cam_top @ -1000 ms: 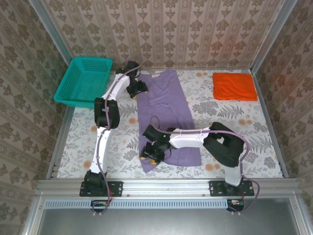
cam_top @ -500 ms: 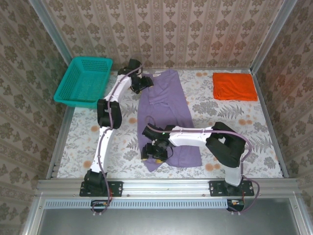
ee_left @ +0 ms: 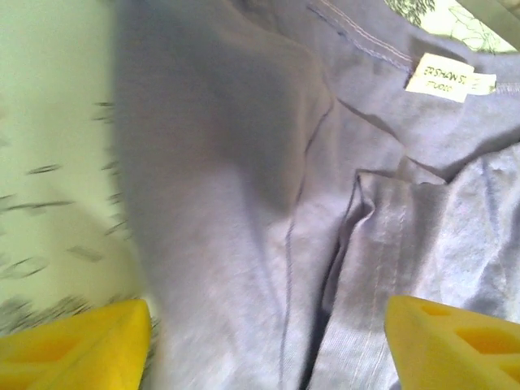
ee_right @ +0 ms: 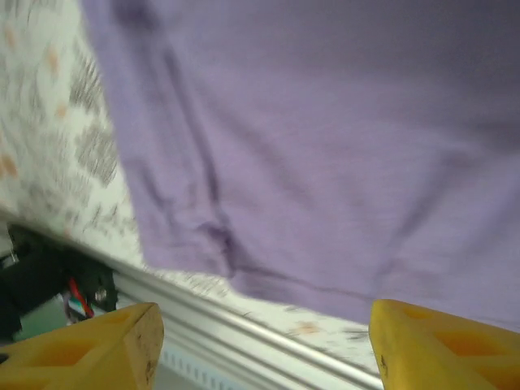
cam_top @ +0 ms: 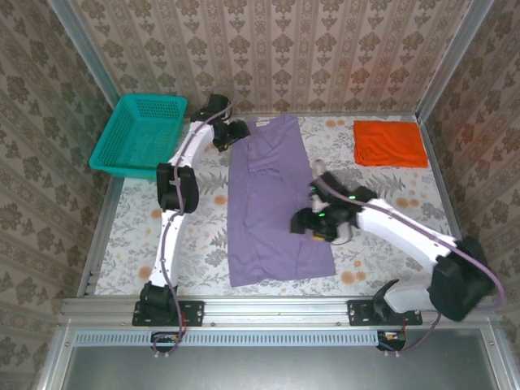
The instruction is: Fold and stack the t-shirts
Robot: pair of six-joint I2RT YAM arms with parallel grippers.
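Note:
I will next use my left gripper to grab the lavender-purple t-shirt (cam_top: 272, 203) by the corner of its hem on this gripper's side, to fold the hem over toward the collar.
The lavender-purple t-shirt (cam_top: 272, 203) lies as a long strip down the middle of the table, collar at the far end. In the left wrist view its collar label (ee_left: 439, 77) shows above folded layers of the t-shirt (ee_left: 244, 162). My left gripper (cam_top: 234, 132) hovers at the far left corner by the collar; this gripper (ee_left: 264, 349) is open and holds nothing. My right gripper (cam_top: 302, 222) hangs over the shirt's right edge, also open and empty (ee_right: 264, 349), with the shirt's hem (ee_right: 325, 122) below it. The orange t-shirt (cam_top: 390, 144) rests folded at the far right.
A teal mesh basket (cam_top: 140, 134) stands at the far left corner. A metal rail (cam_top: 276, 307) runs along the near table edge, also seen under the right gripper (ee_right: 268, 325). Wallpapered walls close in three sides. Bare floral cloth (cam_top: 390, 195) lies between the two shirts.
My right arm has swung from the shirt's near left corner to its right edge, jaws wider. The left gripper has opened wider at the collar. The shirt now lies flatter.

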